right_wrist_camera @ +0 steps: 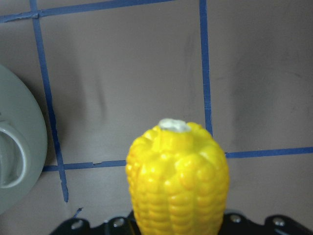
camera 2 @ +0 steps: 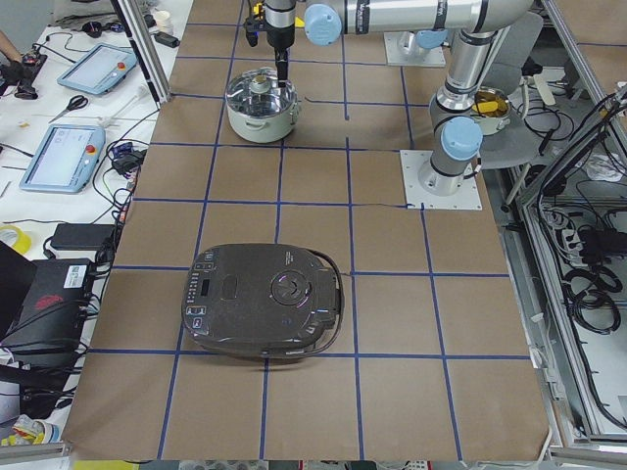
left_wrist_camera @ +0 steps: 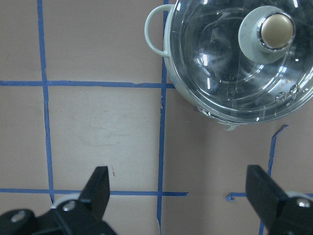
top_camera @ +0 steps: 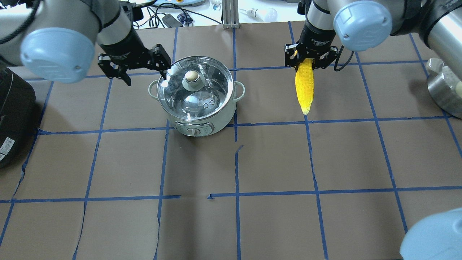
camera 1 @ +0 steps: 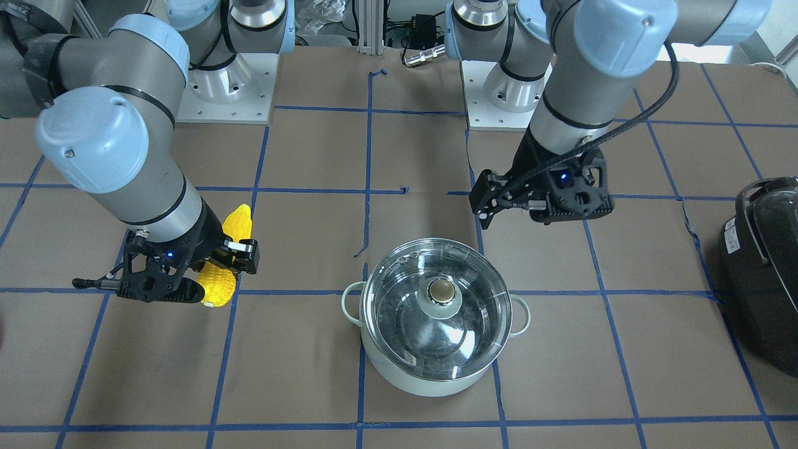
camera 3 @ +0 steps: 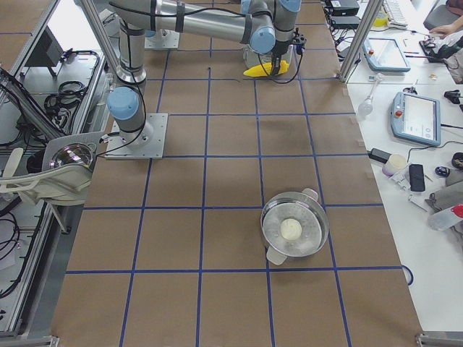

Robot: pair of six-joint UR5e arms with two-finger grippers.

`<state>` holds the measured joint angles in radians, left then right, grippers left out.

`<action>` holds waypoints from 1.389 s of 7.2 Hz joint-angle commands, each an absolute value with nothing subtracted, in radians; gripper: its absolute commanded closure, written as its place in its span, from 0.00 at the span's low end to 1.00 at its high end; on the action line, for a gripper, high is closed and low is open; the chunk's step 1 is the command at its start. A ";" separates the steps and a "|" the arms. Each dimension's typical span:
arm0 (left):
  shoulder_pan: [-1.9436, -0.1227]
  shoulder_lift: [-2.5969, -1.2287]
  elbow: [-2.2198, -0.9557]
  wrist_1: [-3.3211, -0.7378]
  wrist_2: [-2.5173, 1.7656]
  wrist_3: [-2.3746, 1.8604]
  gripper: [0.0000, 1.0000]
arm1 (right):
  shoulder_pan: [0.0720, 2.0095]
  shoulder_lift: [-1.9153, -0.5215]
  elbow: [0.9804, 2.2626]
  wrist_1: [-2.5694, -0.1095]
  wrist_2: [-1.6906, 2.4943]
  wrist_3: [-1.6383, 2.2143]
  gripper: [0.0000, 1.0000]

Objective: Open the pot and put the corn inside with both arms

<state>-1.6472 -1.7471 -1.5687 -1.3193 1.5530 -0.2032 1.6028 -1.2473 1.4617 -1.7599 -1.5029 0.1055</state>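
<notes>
Next, my left gripper grips the glass lid by its narrow metallic knob [camera 1: 441,291] to open the pot, since the lid spreads too wide for my fingers.
The mint-green pot [top_camera: 196,108] stands on the table with its glass lid [top_camera: 207,92] on and the knob [top_camera: 191,76] on top. My left gripper [top_camera: 146,74] hovers beside the pot's left handle, open and empty. In the left wrist view its fingers [left_wrist_camera: 98,188] are spread wide, and the pot [left_wrist_camera: 168,58] lies ahead to the right. My right gripper [top_camera: 306,62] is shut on the thick end of the yellow corn [top_camera: 304,85], to the right of the pot. In the right wrist view the corn [right_wrist_camera: 178,176] points away from the camera. The corn hangs in the air, clear of the table.
A black appliance [top_camera: 14,115] sits at the table's left edge; it also shows in the front view [camera 1: 764,280]. A steel bowl [top_camera: 442,90] stands at the right edge. Blue tape lines grid the brown table [top_camera: 274,162].
</notes>
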 commanded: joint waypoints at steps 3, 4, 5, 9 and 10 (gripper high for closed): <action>-1.753 -1.975 -1.445 -1.180 1.551 -0.279 0.00 | 1.578 -1.253 1.474 -1.759 -1.502 0.086 1.00; -1.753 -1.999 -1.443 -1.158 1.565 -0.247 0.00 | 1.578 -1.250 1.474 -1.759 -1.493 0.086 1.00; -1.753 -2.002 -1.450 -1.160 1.565 -0.245 0.00 | 1.578 -1.250 1.474 -1.759 -1.491 0.086 1.00; -1.759 -1.991 -1.450 -1.224 1.565 -0.252 0.57 | 1.578 -1.246 1.476 -1.761 -1.489 0.087 1.00; -1.761 -1.991 -1.448 -1.224 1.563 -0.252 0.76 | 1.578 -1.250 1.474 -1.758 -1.488 0.090 1.00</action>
